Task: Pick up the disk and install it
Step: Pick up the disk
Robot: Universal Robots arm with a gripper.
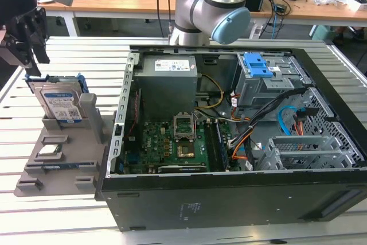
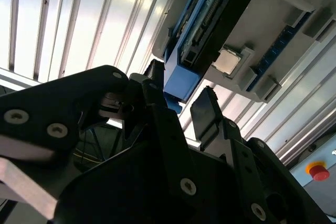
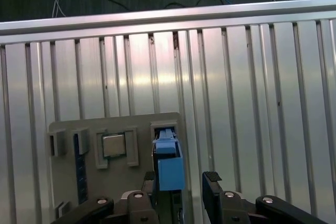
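Observation:
My gripper is going to grab the disk next by its exposed top edge point(image 1: 56, 78), because the sides of the holder's slot close around the lower part of the disk.
The disk point(image 1: 60, 104), silver with a white-and-blue label and a blue frame, stands on edge in a slot of the grey holder point(image 1: 74, 142) on the exterior view's left. My black gripper point(image 1: 35, 55) hangs open just above its top edge, slightly to the exterior view's left of it. In both wrist views the disk's blue end point(image 3: 169, 169) point(image 2: 202, 30) lies between and just beyond the two spread fingers, closer to one finger point(image 3: 149, 179) than to the other point(image 3: 211, 179). Nothing is clamped by the gripper point(image 3: 181, 179) point(image 2: 181, 108).
A small square processor chip point(image 1: 49, 151) point(image 3: 113, 145) rests in the holder beside the disk. The opened computer case point(image 1: 229, 193) lies on the slatted metal table point(image 1: 57, 222), with a grey drive cage and blue latch point(image 1: 256, 67) at its far side. The arm's base point(image 1: 206, 4) stands behind it.

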